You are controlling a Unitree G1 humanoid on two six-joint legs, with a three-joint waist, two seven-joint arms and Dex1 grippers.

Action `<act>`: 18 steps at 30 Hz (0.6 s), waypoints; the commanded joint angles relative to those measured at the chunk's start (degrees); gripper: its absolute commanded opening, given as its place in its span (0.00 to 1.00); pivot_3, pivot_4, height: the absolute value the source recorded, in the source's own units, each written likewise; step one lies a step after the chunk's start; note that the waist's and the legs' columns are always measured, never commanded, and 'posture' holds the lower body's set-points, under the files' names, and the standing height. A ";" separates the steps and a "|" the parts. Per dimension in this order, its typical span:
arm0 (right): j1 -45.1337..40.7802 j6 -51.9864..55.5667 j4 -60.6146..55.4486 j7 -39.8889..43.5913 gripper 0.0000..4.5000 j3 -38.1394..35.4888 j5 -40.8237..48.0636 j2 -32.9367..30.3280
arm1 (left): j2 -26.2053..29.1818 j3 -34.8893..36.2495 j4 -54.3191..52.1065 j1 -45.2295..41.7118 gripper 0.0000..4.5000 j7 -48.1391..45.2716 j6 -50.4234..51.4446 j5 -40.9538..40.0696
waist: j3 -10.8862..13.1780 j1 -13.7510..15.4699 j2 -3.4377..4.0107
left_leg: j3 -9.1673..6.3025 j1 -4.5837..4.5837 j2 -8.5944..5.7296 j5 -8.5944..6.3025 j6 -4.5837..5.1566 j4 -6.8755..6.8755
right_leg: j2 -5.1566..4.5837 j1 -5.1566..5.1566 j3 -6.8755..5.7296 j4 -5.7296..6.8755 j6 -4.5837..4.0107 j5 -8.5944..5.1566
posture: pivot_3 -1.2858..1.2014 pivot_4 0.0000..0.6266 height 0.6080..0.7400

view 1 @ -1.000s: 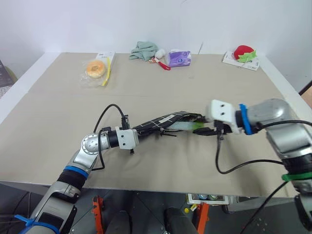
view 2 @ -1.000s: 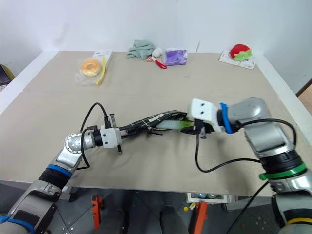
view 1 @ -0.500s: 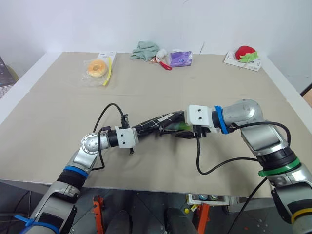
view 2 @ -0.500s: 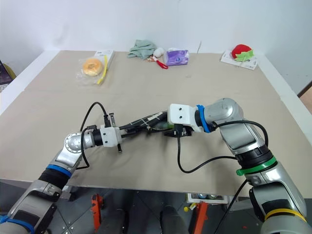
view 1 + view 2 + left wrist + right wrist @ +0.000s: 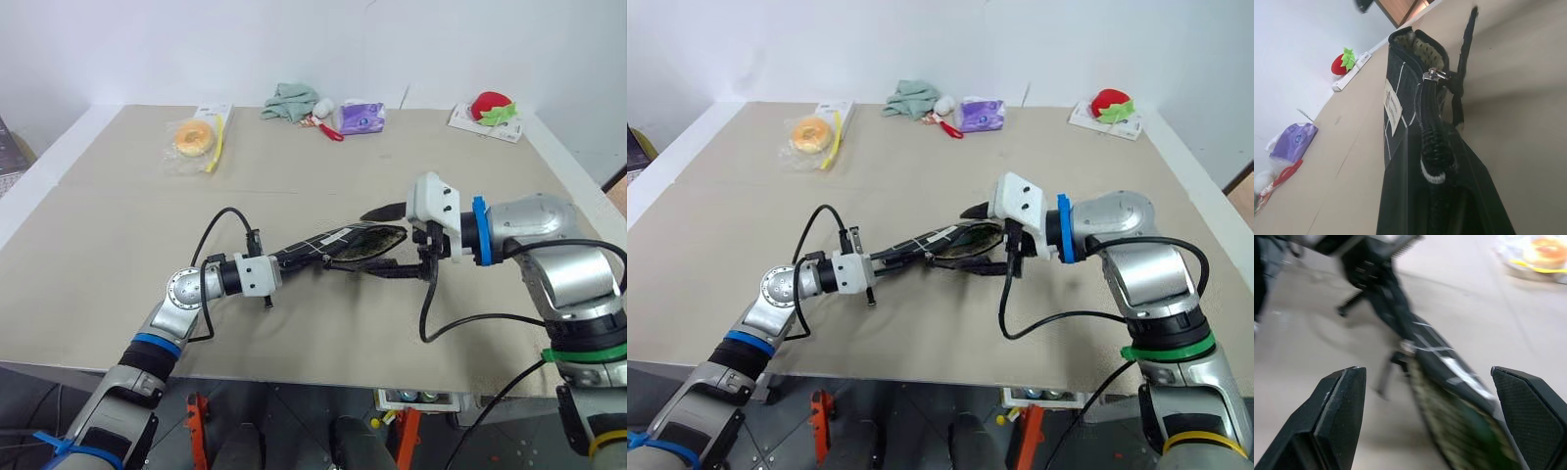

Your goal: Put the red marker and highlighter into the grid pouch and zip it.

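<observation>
I will grab the black pull cord (image 5: 1385, 377) with my right gripper next, so that it can zip the grid pouch (image 5: 1444, 362) shut.
The grid pouch (image 5: 338, 247) is black with white lines and hangs slanted just above the table. My left gripper (image 5: 284, 259) is shut on its left end. The pouch's mouth gapes at the right end and shows a dotted lining (image 5: 1418, 44). The zipper pull (image 5: 1432, 74) and its black cord (image 5: 1462, 90) sit near that mouth. My right gripper (image 5: 364, 242) is open, one finger above the mouth and one below, holding nothing. A dim green patch inside the mouth (image 5: 1481, 445) looks like the highlighter. The red marker is hidden or out of view.
Along the table's far edge lie a bagged doughnut (image 5: 193, 139), a green cloth (image 5: 291, 100), a red-and-white spoon-like thing (image 5: 328, 129), a purple packet (image 5: 361, 117) and a strawberry toy on a white card (image 5: 490, 108). A black cable (image 5: 431, 323) loops under my right wrist.
My right gripper pushed the green highlighter into the pouch's mouth, opened and drew back to the right and up. My left gripper kept its hold in place.
</observation>
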 commanded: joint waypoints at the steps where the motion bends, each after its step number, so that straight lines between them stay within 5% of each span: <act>1: 0.08 0.23 -3.01 -0.94 0.98 1.98 0.05 0.54 | -0.17 1.27 -2.21 -0.88 0.00 -0.23 -0.03 -1.68 | 0.00 0.00 0.00 | 0.00 0.00 0.00 0.00 0.00 0.00 | 0.00 0.00 0.00 0.00 0.01 -0.01 | 0.52 0.24 1.00; 7: -0.32 -2.93 0.02 -3.14 0.93 6.29 -4.48 1.48 | -0.17 1.40 -2.62 -0.85 0.00 -0.19 0.27 -1.68 | 0.00 0.05 0.00 | 0.00 0.00 0.00 0.01 -0.02 0.02 | 0.01 0.01 -0.01 0.00 0.06 -0.03 | 0.52 0.24 1.00; 9: -0.49 -3.40 0.58 -3.33 0.79 6.56 -4.80 1.75 | -0.13 1.44 -2.92 -0.68 0.00 -0.09 0.39 -1.65 | 0.00 0.05 0.00 | 0.00 0.00 0.00 0.01 -0.02 0.02 | 0.00 0.00 -0.01 0.00 0.05 -0.03 | 0.52 0.24 1.00; 16: -0.94 -4.35 1.71 -2.75 0.03 6.42 -4.95 1.74 | 0.06 1.61 -3.78 -0.27 0.00 0.18 0.90 -1.53 | 0.00 0.05 0.00 | -0.01 0.00 0.00 0.01 -0.02 0.00 | 0.01 0.00 -0.01 0.00 0.04 -0.02 | 0.52 0.24 1.00; 18: -1.03 -3.81 1.60 -2.56 0.01 5.65 -4.02 1.81 | 0.09 1.64 -3.77 -0.28 0.00 0.18 0.90 -1.52 | 0.00 0.05 0.00 | -0.01 0.00 0.00 0.01 -0.02 0.00 | 0.00 0.00 -0.01 0.00 0.04 -0.03 | 0.52 0.24 1.00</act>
